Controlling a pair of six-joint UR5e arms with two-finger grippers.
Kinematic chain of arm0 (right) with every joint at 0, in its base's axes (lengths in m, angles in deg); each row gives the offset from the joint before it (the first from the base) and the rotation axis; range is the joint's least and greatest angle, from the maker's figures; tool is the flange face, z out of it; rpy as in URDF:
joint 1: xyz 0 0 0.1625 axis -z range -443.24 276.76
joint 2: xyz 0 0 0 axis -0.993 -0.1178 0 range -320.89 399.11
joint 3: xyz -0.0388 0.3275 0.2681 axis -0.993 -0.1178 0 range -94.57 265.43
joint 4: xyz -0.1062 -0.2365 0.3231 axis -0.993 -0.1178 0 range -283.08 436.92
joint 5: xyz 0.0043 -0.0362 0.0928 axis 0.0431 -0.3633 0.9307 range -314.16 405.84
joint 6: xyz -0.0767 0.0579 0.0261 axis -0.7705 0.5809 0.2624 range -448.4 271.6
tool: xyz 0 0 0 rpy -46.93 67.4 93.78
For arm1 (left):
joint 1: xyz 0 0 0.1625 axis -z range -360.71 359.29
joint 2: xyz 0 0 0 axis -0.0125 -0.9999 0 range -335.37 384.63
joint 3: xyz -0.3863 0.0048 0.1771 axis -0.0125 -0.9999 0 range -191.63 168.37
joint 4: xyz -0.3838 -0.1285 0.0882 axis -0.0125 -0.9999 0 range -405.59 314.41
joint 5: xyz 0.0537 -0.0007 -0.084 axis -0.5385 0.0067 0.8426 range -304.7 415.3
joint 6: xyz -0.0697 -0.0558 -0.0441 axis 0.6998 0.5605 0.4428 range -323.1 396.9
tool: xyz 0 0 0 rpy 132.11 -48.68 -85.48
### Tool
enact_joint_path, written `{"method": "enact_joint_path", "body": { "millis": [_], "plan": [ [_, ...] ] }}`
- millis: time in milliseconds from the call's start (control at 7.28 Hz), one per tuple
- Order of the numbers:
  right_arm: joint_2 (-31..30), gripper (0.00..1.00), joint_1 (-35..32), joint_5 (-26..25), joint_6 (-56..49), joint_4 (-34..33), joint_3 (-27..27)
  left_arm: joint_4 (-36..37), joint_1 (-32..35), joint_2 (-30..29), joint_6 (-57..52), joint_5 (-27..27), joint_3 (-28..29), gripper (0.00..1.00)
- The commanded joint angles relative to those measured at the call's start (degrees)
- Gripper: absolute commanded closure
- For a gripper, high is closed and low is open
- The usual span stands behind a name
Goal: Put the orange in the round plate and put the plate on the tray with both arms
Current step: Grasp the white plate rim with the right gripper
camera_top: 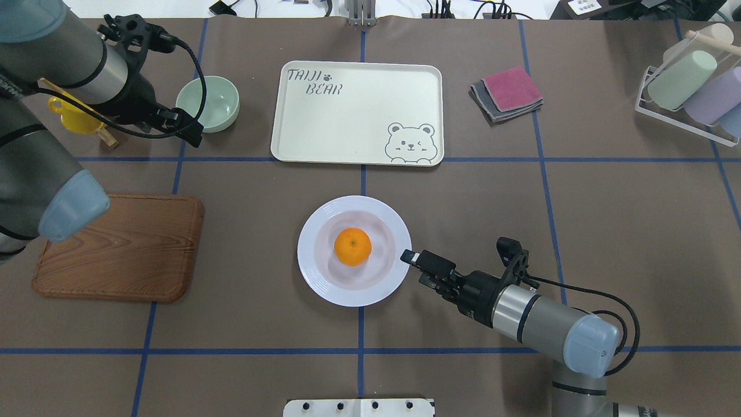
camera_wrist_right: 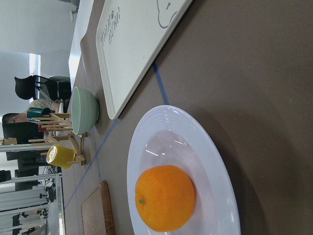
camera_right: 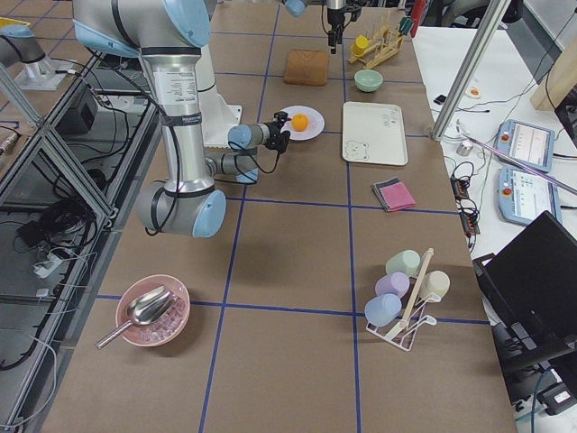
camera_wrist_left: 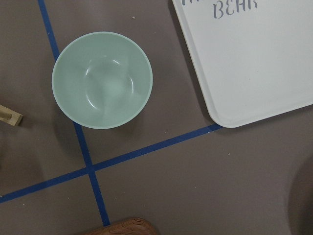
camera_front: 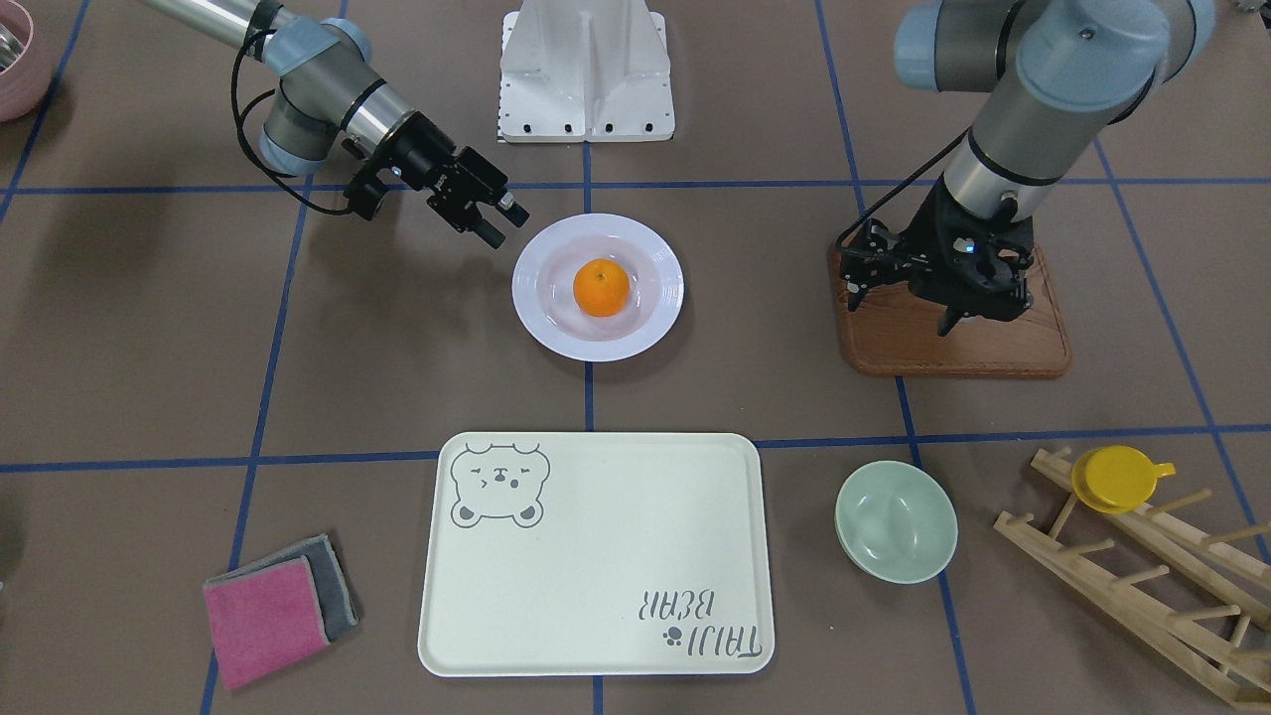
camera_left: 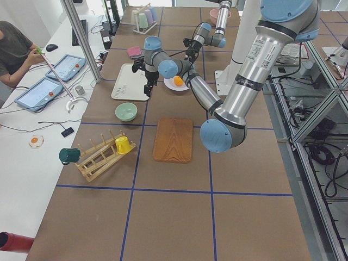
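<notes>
The round plate is too wide for the fingers to span, so my right gripper should grab the plate by its thin raised rim (camera_front: 526, 255).
The orange (camera_top: 352, 246) lies in the sunken centre of the white round plate (camera_top: 313, 269), which rests on the table between the arms. The right wrist view shows the orange (camera_wrist_right: 165, 198) close up in the plate (camera_wrist_right: 146, 147). My right gripper (camera_top: 408, 256) hovers low, just off the plate's right rim, open and holding nothing. The cream tray (camera_top: 353, 116) with its bear drawing lies bare beyond the plate. My left gripper (camera_front: 983, 316) hangs high near the pale green bowl, open and empty.
A brown wooden board (camera_top: 121, 249) lies at the left. A pale green bowl (camera_top: 208, 103) sits left of the tray, with a wooden rack holding a yellow cup (camera_front: 1117, 479) beyond it. Folded pink and grey cloths (camera_top: 509, 92) lie right of the tray. A cup rack (camera_top: 692, 87) stands far right.
</notes>
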Motion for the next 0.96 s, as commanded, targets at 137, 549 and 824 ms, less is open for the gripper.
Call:
{"method": "enact_joint_path", "body": {
  "millis": [137, 549, 824],
  "plan": [
    [4.15, 0.04, 0.85, -3.69, 0.60, 2.97, -4.81, 0.00, -0.07, 0.05, 0.09, -0.06, 0.09, 0.01],
    [4.60, 0.22, 0.23, -4.13, 0.60, 2.97, -6.21, 0.00, -0.07, 0.05, 0.09, -0.06, 0.00, 0.01],
    [4.87, 0.21, 0.23, -4.13, 0.69, 2.97, -7.10, 0.00, -0.07, 0.05, 0.09, -0.05, 0.00, 0.01]
  ]
}}
